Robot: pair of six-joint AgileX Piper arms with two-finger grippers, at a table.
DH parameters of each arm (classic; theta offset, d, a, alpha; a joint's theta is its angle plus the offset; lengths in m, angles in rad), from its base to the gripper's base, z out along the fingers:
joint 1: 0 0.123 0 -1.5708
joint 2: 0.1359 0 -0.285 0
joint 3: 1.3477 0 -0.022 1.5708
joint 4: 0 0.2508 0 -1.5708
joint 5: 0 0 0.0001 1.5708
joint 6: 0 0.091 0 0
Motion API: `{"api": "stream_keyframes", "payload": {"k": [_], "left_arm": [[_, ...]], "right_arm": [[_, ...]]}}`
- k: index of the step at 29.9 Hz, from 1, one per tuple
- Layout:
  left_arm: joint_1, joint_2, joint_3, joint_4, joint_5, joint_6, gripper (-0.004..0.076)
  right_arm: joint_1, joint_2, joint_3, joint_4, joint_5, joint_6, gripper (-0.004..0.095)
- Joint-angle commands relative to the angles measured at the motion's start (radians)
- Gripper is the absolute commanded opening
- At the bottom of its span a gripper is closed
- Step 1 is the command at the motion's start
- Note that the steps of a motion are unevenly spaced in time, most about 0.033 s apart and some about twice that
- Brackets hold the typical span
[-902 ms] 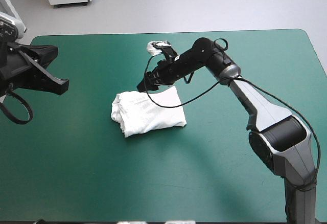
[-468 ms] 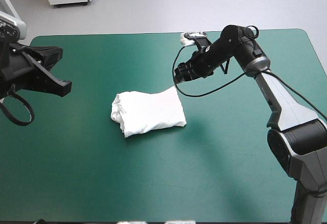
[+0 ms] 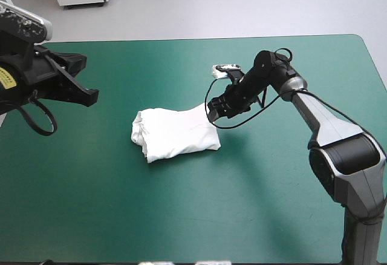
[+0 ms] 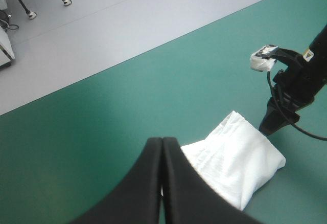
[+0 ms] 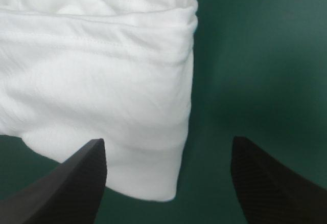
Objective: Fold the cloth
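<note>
The body of the T-shirt [image 3: 175,135] lies flat on the cover, so my right gripper needs to grab the T-shirt by its folded edge [image 3: 216,135] next.
The white T-shirt [image 3: 175,135] lies as a folded bundle near the middle of the teal-green cover. My right gripper [image 3: 211,114] hovers low at the bundle's far right corner, open, with nothing between its fingers. In the right wrist view the T-shirt [image 5: 102,81] lies just ahead of the right gripper [image 5: 168,141], its folded edge reaching between the spread fingers. My left gripper [image 3: 89,97] is raised over the table's left side, well away from the bundle. In the left wrist view the left gripper [image 4: 162,141] is shut and empty, with the T-shirt [image 4: 235,152] and the right gripper [image 4: 271,124] beyond it.
Bare teal-green cover [image 3: 272,204] surrounds the bundle on every side. The table's far edge [image 3: 181,39] runs behind both arms, with pale floor beyond it.
My right gripper first drew back from the bundle toward the far right, then came back down to its far right corner. The left arm shifted a little to the right. The bundle stayed put.
</note>
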Motion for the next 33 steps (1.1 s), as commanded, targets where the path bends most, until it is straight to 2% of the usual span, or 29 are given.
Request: {"api": "stream_keyframes", "payload": {"k": [1, 7, 9, 11, 14, 15, 16, 17, 20, 25, 33], "left_arm": [[0.003, 0.012, -0.019, -0.027, 0.032, -0.009, -0.001], [0.003, 0.032, -0.019, -0.043, 0.035, -0.013, -0.001], [0.003, 0.032, -0.019, -0.043, 0.037, -0.013, -0.001], [0.003, 0.032, -0.019, -0.043, 0.037, -0.013, -0.001], [0.003, 0.032, -0.019, -0.046, 0.037, -0.013, -0.001], [0.003, 0.032, -0.019, -0.048, 0.037, -0.013, -0.001], [0.003, 0.032, -0.019, -0.05, 0.037, -0.013, -0.001], [0.003, 0.032, -0.019, -0.052, 0.037, -0.013, -0.001], [0.003, 0.032, -0.019, -0.062, 0.037, -0.013, -0.001], [0.003, 0.03, -0.019, -0.079, 0.037, -0.012, -0.001], [0.003, 0.027, -0.019, -0.091, 0.037, -0.009, -0.001]], "right_arm": [[-0.007, -0.007, -0.021, 0.12, -0.019, -0.044, 0.0648], [0.015, 0.065, -0.021, 0.166, -0.014, -0.062, 0.0645], [0.025, 0.08, -0.023, 0.174, -0.013, -0.062, 0.0602], [0.032, 0.094, -0.023, 0.185, -0.012, -0.066, 0.0499], [0.043, 0.102, -0.023, 0.18, -0.011, -0.073, 0.0232], [0.043, 0.102, -0.023, 0.18, -0.011, -0.078, 0.01], [0.043, 0.102, -0.023, 0.18, -0.011, -0.083, 0.0013], [0.041, 0.102, -0.023, 0.172, -0.011, -0.083, -0.0009], [0.026, 0.09, -0.023, 0.106, -0.011, -0.051, -0.0004], [-0.033, 0.043, -0.023, -0.096, 0.02, 0.033, -0.0003], [-0.252, -0.106, 0.117, -0.317, 0.04, 0.07, -0.0003]]}}
